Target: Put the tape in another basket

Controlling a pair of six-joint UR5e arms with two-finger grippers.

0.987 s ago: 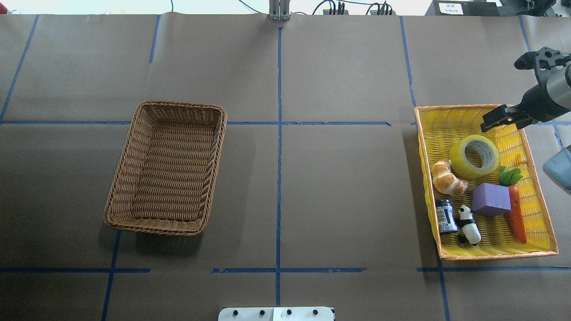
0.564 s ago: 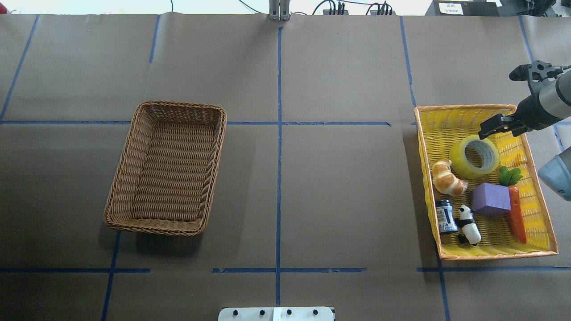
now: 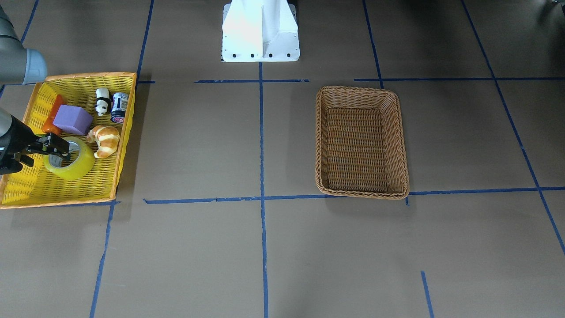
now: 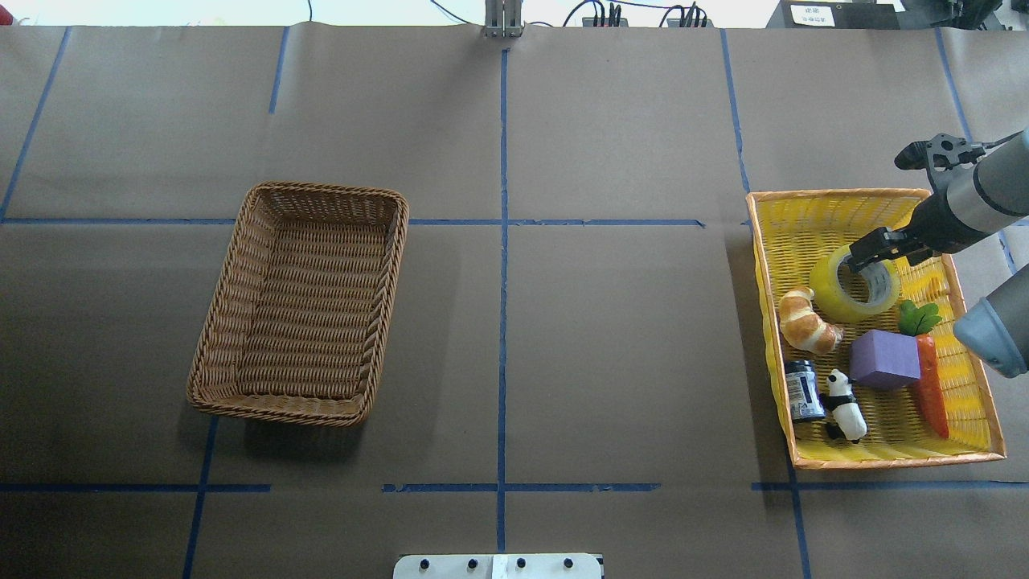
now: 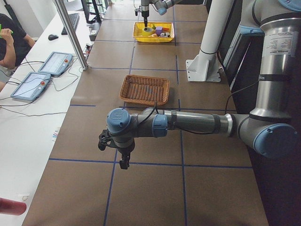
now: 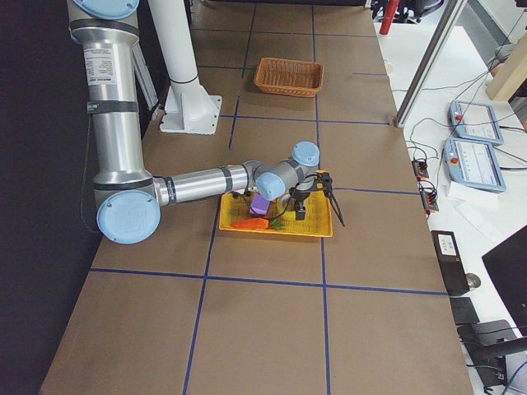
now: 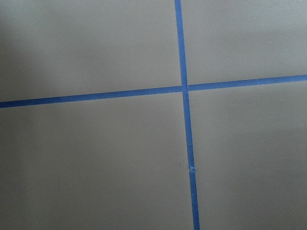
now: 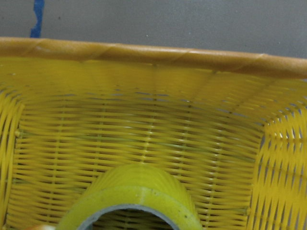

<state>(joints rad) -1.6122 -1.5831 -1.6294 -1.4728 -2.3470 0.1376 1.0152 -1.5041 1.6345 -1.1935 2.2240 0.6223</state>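
The tape needs to go to the brown wicker basket, so my right gripper needs to grab it by its ring side next.
The tape, a yellow roll with a white core, lies in the yellow tray basket at the table's right; it also shows in the front view and at the bottom of the right wrist view. My right gripper is open and low over the tape's far rim, its fingers still above the tape. The brown wicker basket stands empty at the left. My left gripper hangs over bare table, seen only in the exterior left view; I cannot tell its state.
The tray also holds a croissant, a purple block, a carrot, a panda figure and a small can, all near the tape. The white robot base stands at the table's near edge.
My right gripper has moved from the tray's far right corner down and leftward over the tape's far rim. The tape and the baskets have not moved.
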